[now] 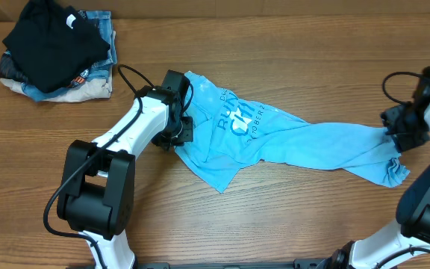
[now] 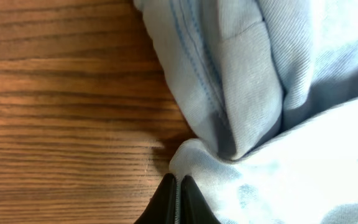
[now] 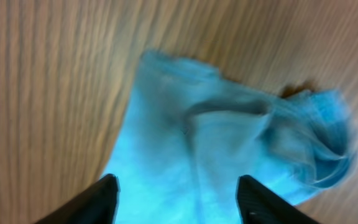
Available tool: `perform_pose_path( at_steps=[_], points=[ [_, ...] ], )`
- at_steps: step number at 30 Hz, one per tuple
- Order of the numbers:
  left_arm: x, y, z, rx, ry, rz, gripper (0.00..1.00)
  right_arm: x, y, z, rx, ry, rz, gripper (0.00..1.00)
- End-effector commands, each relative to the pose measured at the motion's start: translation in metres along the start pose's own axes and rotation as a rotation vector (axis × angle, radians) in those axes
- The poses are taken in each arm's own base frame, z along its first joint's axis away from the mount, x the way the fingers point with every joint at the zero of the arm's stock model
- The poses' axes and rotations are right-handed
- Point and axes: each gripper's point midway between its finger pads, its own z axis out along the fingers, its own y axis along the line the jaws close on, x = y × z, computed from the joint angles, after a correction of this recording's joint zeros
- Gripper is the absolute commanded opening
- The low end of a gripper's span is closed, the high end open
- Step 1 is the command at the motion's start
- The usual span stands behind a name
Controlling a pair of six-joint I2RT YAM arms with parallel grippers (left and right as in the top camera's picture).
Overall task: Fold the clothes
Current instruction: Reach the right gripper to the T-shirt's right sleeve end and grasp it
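My right gripper grips the T-shirt's bunched end next, opposite its edge at my left gripper, to stretch and spread the T-shirt for folding.
The clothes, a sky-blue T-shirt (image 1: 290, 138) with chest lettering, lie stretched and crumpled across the middle of the wooden table. My left gripper (image 1: 179, 123) is at the shirt's left edge. In the left wrist view it (image 2: 178, 182) is shut on a thin fold of the pale blue cloth (image 2: 278, 93). My right gripper (image 1: 396, 128) hangs over the shirt's bunched right end. In the right wrist view it (image 3: 178, 186) stands open, with the blue fabric (image 3: 216, 137) below and between its fingers, not pinched.
A pile of other clothes (image 1: 54, 52), a black garment on top of denim and beige pieces, sits at the table's far left corner. Bare wood (image 1: 275, 217) lies in front of the shirt. Black cables loop off both arms.
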Motion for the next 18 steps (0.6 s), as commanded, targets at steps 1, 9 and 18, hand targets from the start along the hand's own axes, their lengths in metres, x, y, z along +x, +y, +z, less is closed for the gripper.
perform_pose_path(
  at_steps=[1,9,18],
  points=[
    [-0.001,-0.002,-0.001,0.009,0.009,0.0,0.04,0.016,0.006,0.011,0.007,0.018,-0.043,0.69],
    [0.003,-0.001,-0.001,0.002,0.026,-0.001,0.04,0.012,-0.007,0.031,0.104,0.003,-0.01,0.68],
    [0.006,0.0,-0.001,-0.001,0.035,0.0,0.04,0.012,-0.02,0.055,0.191,0.012,0.023,0.68]
  ],
)
